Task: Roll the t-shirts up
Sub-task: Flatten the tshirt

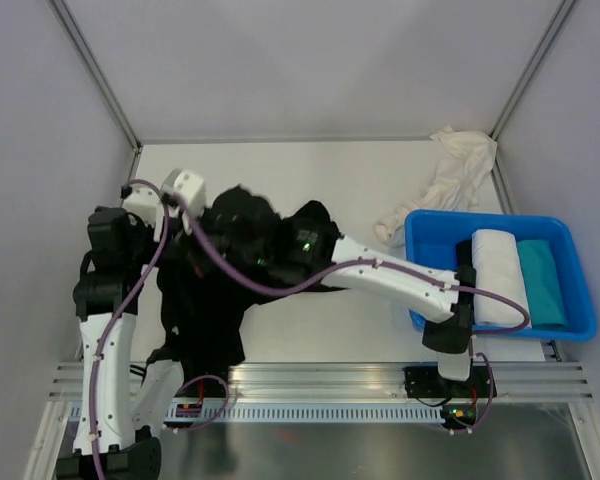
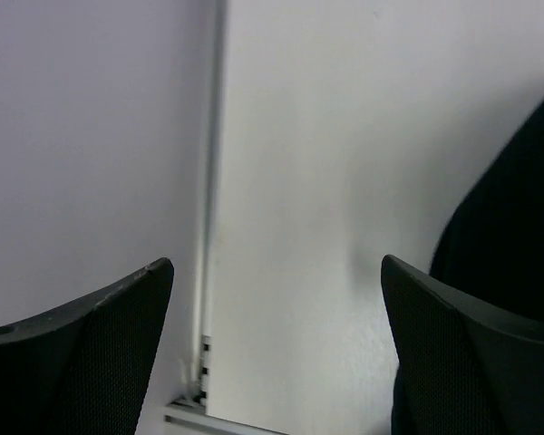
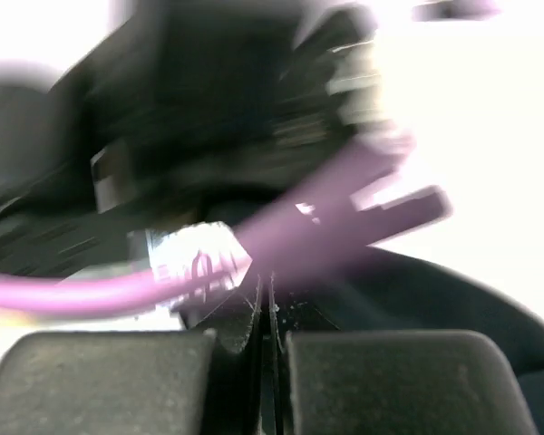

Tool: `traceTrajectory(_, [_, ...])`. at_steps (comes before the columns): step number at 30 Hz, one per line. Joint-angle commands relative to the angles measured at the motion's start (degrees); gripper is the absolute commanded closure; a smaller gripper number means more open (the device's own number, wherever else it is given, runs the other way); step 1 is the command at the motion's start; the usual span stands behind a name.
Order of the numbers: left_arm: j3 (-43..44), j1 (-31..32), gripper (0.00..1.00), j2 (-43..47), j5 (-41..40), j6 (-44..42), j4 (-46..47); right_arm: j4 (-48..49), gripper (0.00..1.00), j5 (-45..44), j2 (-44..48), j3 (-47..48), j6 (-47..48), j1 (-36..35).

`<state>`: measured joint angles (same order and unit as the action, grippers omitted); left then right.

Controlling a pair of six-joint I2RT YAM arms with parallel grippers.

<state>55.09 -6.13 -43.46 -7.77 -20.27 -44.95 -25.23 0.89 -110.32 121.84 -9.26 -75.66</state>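
I need to spread the black t-shirt [image 1: 205, 310] for rolling, so my left gripper takes its loose edge next, apart from my right gripper's hold.
A black t-shirt [image 1: 205, 310] hangs from my right gripper above the white table between my two arms, and part of it hangs over the front edge. My right gripper [image 1: 285, 245] reaches left and holds the t-shirt up. In the right wrist view this gripper [image 3: 265, 304] is shut, with black t-shirt cloth [image 3: 453, 299] at its tips. My left gripper [image 2: 276, 263] is open over bare table, and the black t-shirt [image 2: 517, 208] sits just to its right. A cream-white t-shirt [image 1: 450, 180] lies crumpled at the back right.
A blue tub [image 1: 420, 290] at the right holds a rolled white shirt [image 1: 498, 275] and a folded teal one [image 1: 542, 280]. The left arm's purple cable [image 3: 326, 217] crosses close in front of the right wrist camera. Walls enclose the table on three sides.
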Motion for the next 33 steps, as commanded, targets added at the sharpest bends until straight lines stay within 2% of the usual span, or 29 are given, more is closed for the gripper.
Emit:
traceTrajectory(1, [11.2,-0.2,0.0,-2.5,-9.5,-4.1,3.5,0.4,1.0,3.4,4.0,3.2,-8.1,11.4])
traceTrajectory(3, [17.3,-0.2,0.0,-4.6,-9.9,-4.2,3.7,2.3,1.0,2.5,9.6,-3.2,-15.5,17.9])
traceTrajectory(4, [19.0,-0.3,0.0,-6.5,-8.7,-4.4,3.6,4.9,1.0,3.2,13.1,-11.4,-18.6,25.7])
traceTrajectory(5, [21.2,-0.2,0.0,-7.7,-7.6,-4.3,3.6,6.6,1.0,4.5,14.6,-15.7,-23.6,29.9])
traceTrajectory(6, [21.8,-0.1,0.0,-8.5,-6.5,-4.3,3.5,8.3,1.0,5.9,15.7,-23.3,-25.2,34.3])
traceTrajectory(7, [22.2,-0.2,0.0,-10.1,-2.8,-3.8,3.2,9.5,1.0,6.5,16.6,-26.4,-26.1,41.5])
traceTrajectory(9, [22.2,0.0,0.0,-11.6,1.4,-2.3,1.8,9.4,1.0,6.6,16.2,-30.9,-25.3,46.5])
traceTrajectory(10, [22.0,0.0,0.0,-12.8,6.4,0.2,-0.3,8.5,1.0,6.7,15.0,-34.0,-24.5,49.6])
traceTrajectory(13, [18.1,4.4,0.0,-15.1,16.5,0.1,-3.6,8.8,1.0,6.8,12.6,-38.6,-22.4,51.1])
traceTrajectory(14, [13.7,7.8,0.0,-14.6,17.2,-0.6,-3.5,9.2,1.0,6.8,12.2,-39.5,-22.2,51.1])
traceTrajectory(15, [11.4,14.6,0.0,-14.2,17.2,-2.1,-3.5,9.9,0.99,6.7,11.7,-40.9,-21.9,51.1])
traceTrajectory(17, [5.7,21.1,0.0,-13.8,17.5,-3.3,-3.5,10.1,1.0,6.1,10.6,-41.6,-21.4,51.2])
traceTrajectory(18, [4.1,27.0,0.0,-13.7,17.9,-3.7,-3.5,10.3,1.0,6.0,10.3,-42.2,-21.4,51.3])
traceTrajectory(24, [-8.8,47.3,0.0,-16.8,15.8,-10.9,-0.3,11.9,1.0,5.2,9.7,-44.6,-21.0,52.0])
traceTrajectory(27, [-12.4,52.7,0.0,-20.0,14.8,-12.9,1.0,12.5,1.0,4.9,9.9,-46.1,-20.8,52.5])
traceTrajectory(33, [-19.7,57.4,0.01,-24.0,16.7,-18.7,7.4,12.8,1.0,5.4,9.9,-47.1,-20.5,53.3])
